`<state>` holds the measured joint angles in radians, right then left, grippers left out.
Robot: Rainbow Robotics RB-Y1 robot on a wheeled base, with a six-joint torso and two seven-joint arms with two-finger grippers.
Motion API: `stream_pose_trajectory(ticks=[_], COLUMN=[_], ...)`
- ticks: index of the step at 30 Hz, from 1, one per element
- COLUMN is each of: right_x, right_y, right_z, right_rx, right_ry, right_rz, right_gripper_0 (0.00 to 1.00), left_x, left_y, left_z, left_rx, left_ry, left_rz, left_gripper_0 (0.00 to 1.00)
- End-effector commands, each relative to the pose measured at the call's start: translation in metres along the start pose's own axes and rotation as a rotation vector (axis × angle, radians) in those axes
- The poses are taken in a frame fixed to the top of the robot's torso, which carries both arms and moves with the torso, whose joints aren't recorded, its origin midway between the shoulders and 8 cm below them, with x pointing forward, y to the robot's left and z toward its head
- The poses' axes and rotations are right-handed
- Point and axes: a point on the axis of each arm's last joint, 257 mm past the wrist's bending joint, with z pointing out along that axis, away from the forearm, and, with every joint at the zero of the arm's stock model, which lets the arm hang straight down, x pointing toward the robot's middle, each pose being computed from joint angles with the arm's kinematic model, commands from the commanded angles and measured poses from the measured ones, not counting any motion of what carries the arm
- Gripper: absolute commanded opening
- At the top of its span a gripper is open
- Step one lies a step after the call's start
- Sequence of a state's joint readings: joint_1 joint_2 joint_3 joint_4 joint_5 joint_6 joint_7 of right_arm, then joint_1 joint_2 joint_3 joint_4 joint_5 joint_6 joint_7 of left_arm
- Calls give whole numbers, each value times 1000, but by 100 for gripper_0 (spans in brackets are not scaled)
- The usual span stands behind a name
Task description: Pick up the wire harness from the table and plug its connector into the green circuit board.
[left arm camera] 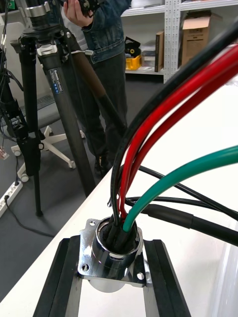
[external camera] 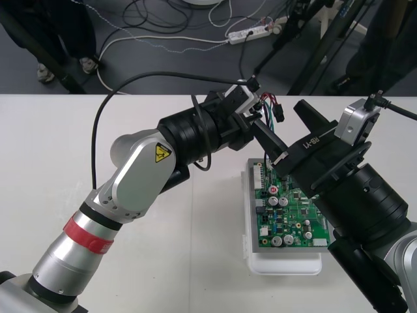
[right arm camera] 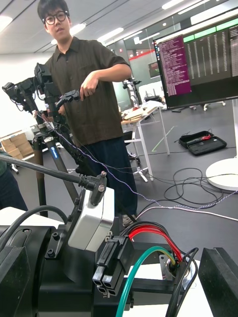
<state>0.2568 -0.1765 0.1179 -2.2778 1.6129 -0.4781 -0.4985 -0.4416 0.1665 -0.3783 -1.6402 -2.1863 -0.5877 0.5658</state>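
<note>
My right gripper grabs the wire harness by its black plug [external camera: 279, 116] next, to plug the harness into the green circuit board [external camera: 291, 212].
My left gripper [external camera: 256, 112] hangs above the table just beyond the far end of the green circuit board [external camera: 291, 212], which sits on a white base [external camera: 287, 265]. In the left wrist view this gripper [left arm camera: 110, 265] is shut on the harness's round metal socket [left arm camera: 112, 243], and red, black and green wires [left arm camera: 148, 163] rise from it. The black plug [external camera: 279, 116] dangles free of the board. My right gripper [external camera: 277, 117] reaches in from the right, open, with a finger on either side of the plug [right arm camera: 112, 261]. The left gripper's white camera [right arm camera: 93, 219] shows close by.
The board's white base lies on the right half of the table, partly under my right arm [external camera: 365, 202]. Pale bare tabletop [external camera: 52, 143] stretches to the left. Cables and a power strip [external camera: 251, 31] lie on the dark floor beyond the far edge.
</note>
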Motion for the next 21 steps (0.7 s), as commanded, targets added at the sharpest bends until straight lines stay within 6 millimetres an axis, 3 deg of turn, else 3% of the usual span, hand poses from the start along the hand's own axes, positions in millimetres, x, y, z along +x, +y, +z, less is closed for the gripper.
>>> stream_pose_trajectory(ticks=[1, 3, 4, 5, 21], right_x=[-14, -13, -13, -12, -11], right_y=[19, 21, 21, 22, 24], right_z=[2, 3, 3, 3, 4], right_rx=[-45, -47, -48, -49, -54], right_ry=[-23, -24, -23, -22, -21], right_rz=[19, 22, 20, 22, 29], right_gripper_0=[100, 59, 9, 0, 0], left_x=[-53, -52, -53, -53, -53], left_y=[7, 6, 6, 6, 7], left_z=[3, 4, 4, 4, 3], left_rx=[-29, -26, -27, -28, -29], left_ry=[-104, -103, -104, -104, -104], left_rz=[3, 2, 4, 4, 3], left_gripper_0=[0, 0, 0, 0, 0])
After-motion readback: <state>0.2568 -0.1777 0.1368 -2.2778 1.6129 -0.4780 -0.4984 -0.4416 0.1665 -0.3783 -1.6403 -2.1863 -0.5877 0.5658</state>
